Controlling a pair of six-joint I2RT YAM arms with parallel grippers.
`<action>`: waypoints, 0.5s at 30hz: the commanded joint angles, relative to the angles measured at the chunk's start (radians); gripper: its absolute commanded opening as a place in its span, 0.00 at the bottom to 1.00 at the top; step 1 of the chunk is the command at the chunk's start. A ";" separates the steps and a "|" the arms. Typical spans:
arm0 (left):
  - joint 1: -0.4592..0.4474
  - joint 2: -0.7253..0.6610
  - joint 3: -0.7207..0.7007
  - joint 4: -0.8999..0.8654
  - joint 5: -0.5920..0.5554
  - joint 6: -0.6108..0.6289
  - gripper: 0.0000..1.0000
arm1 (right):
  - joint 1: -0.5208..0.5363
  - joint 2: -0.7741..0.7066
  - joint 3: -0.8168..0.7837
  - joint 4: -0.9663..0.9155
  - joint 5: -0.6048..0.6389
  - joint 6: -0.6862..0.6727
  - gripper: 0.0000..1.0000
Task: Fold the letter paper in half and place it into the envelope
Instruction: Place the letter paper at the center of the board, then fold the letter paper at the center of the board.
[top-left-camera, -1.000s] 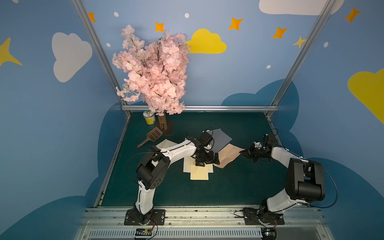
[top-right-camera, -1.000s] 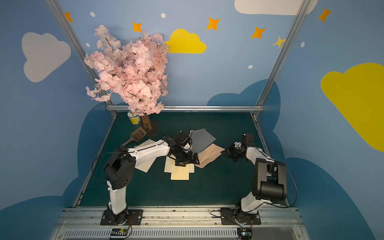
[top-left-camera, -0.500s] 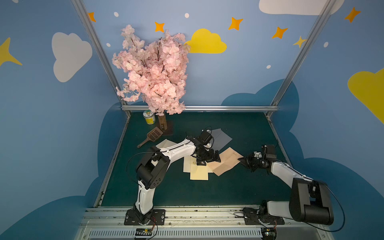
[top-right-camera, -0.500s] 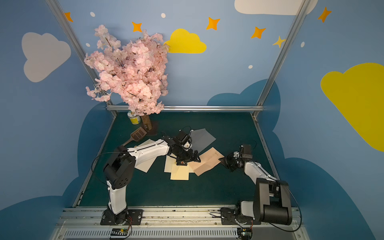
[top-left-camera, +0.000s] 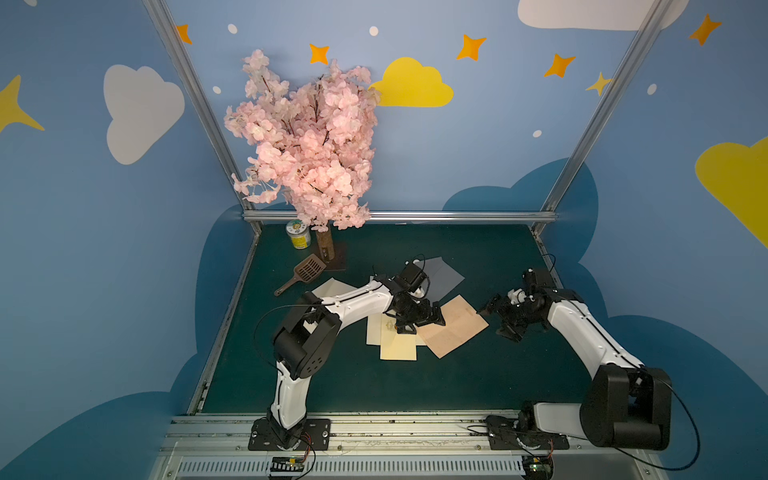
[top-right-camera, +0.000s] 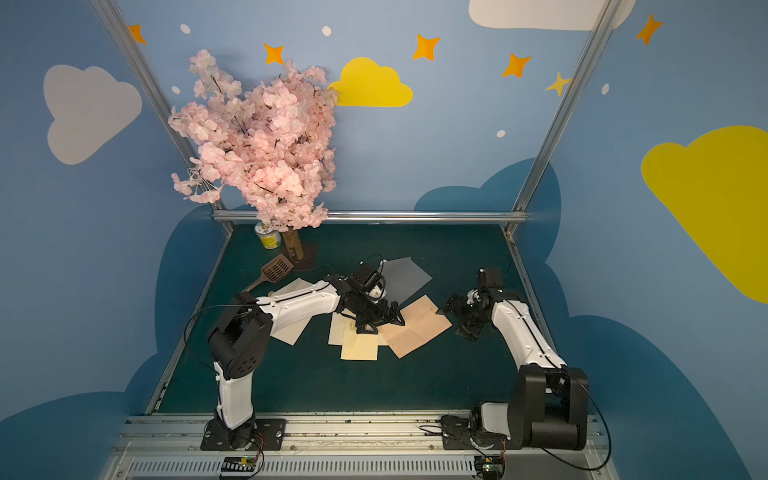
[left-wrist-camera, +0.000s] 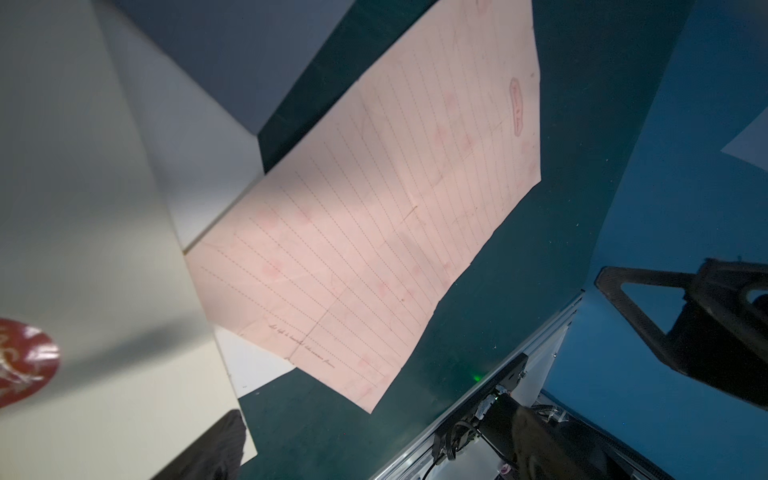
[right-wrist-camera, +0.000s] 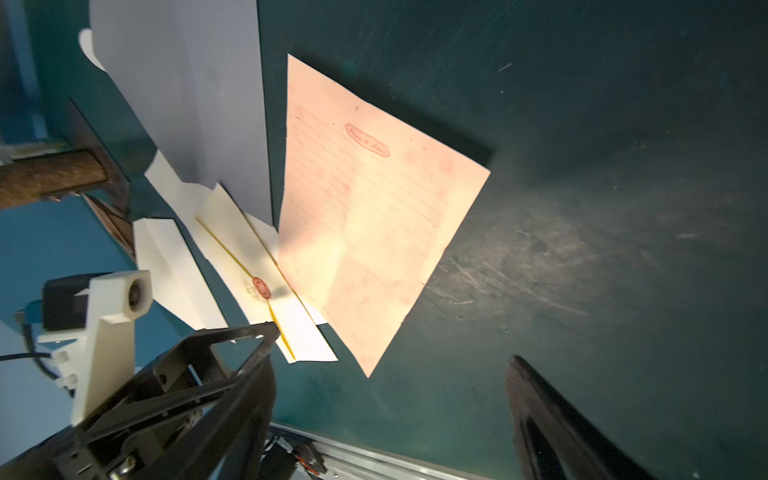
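Note:
My left gripper grabs the letter paper by the near corner of its envelope-side edge (top-left-camera: 437, 354) (left-wrist-camera: 368, 404) next, to turn the skewed paper straight on the board.
The letter paper (top-left-camera: 455, 328) (top-right-camera: 417, 328) is a pink lined sheet lying flat and unfolded on the green mat, also in the wrist views (left-wrist-camera: 374, 199) (right-wrist-camera: 374, 216). Left of it and touching its edge lies the cream envelope (top-left-camera: 398, 347) (top-right-camera: 360, 348) (left-wrist-camera: 83, 257) with a red wax seal (right-wrist-camera: 260, 287). My left gripper (top-left-camera: 420, 323) (top-right-camera: 380, 322) is open, low over the envelope where it meets the paper; whether it touches I cannot tell. My right gripper (top-left-camera: 498, 320) (top-right-camera: 458, 320) is open just off the paper's right corner, holding nothing.
A grey sheet (top-left-camera: 444, 276) lies behind the paper and white sheets (top-left-camera: 329, 289) lie under and left of the envelope. At the back left stand a blossom tree (top-left-camera: 311, 141), a can (top-left-camera: 298, 235) and a brown scoop (top-left-camera: 306, 270). Metal rails border the mat.
The right gripper pulled the paper's right corner toward the front, then opened and let it go. The paper now lies flat. The left gripper stayed open, shifting only slightly.

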 joint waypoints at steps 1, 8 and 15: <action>-0.035 0.012 -0.025 0.033 0.021 -0.077 1.00 | 0.011 0.034 0.057 -0.090 0.060 -0.103 0.87; -0.090 -0.023 -0.160 0.169 -0.026 -0.312 0.96 | 0.016 0.109 0.124 -0.077 0.066 -0.122 0.87; -0.113 -0.049 -0.301 0.393 -0.096 -0.513 0.86 | 0.016 0.120 0.138 -0.074 0.065 -0.134 0.87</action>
